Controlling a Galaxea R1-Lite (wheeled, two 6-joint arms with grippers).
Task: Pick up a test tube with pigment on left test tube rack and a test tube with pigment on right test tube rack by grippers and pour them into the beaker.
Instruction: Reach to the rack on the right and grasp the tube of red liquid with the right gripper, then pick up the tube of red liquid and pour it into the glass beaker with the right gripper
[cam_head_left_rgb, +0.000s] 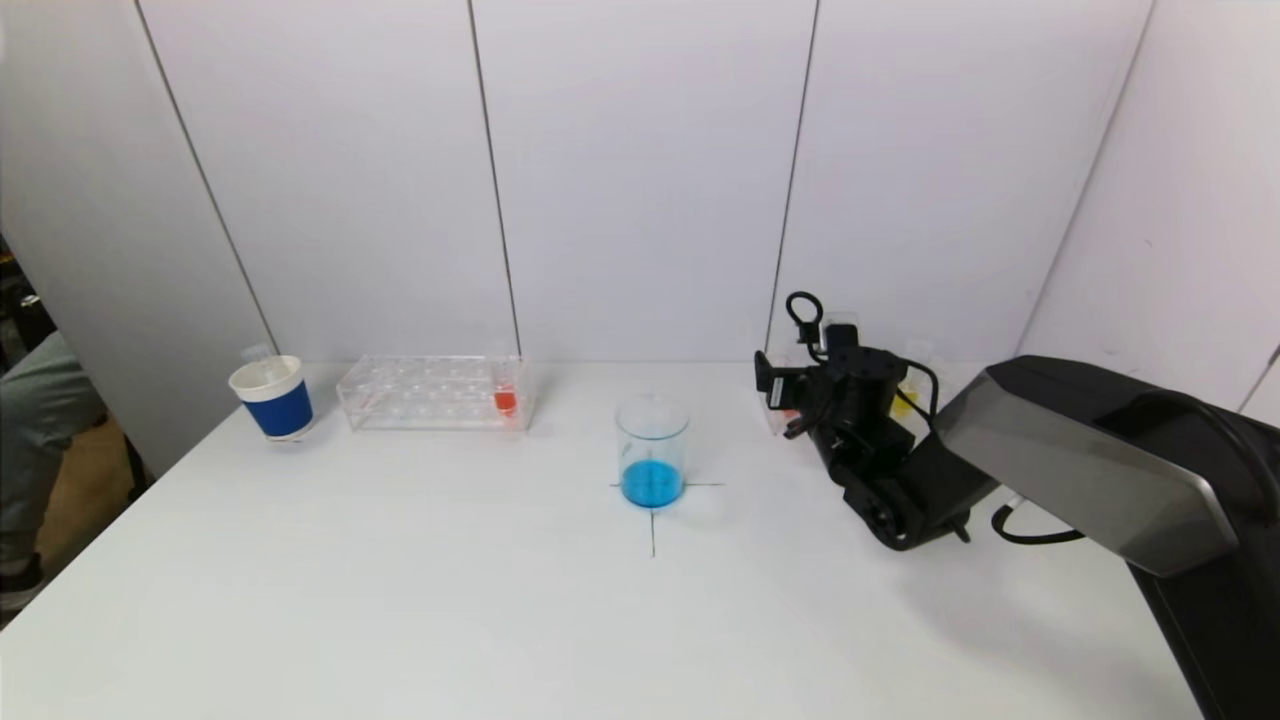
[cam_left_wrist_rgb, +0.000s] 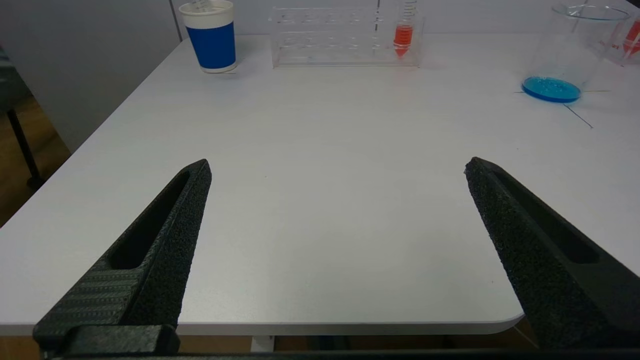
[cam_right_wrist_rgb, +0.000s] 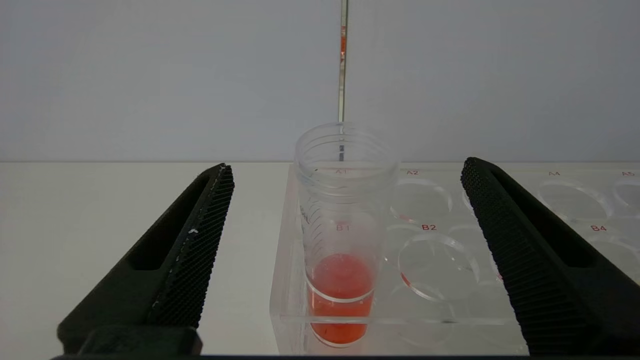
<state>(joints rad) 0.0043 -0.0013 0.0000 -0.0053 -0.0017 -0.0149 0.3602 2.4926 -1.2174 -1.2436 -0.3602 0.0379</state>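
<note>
The lower end of the test tube is enclosed by the test tube rack. My right gripper needs to grab the clear test tube by the exposed side below its threaded rim (cam_right_wrist_rgb: 343, 219).
The left test tube rack (cam_head_left_rgb: 430, 392) is clear plastic and holds one test tube with red pigment (cam_head_left_rgb: 505, 395) at its right end. A glass beaker (cam_head_left_rgb: 652, 450) with blue liquid at the bottom stands mid-table. My right gripper (cam_right_wrist_rgb: 347, 167) is open at the right test tube rack (cam_right_wrist_rgb: 450, 320). Its fingers stand wide on both sides of a test tube with red pigment (cam_right_wrist_rgb: 342, 225) in the rack's corner hole, touching nothing. In the head view the right arm hides most of this rack. My left gripper (cam_left_wrist_rgb: 337, 167) is open and empty over the table's near edge.
A blue and white paper cup (cam_head_left_rgb: 272, 398) stands left of the left rack. A tube with yellow pigment (cam_head_left_rgb: 905, 400) shows behind the right arm. White wall panels close the back of the table. A black cross marks the table under the beaker.
</note>
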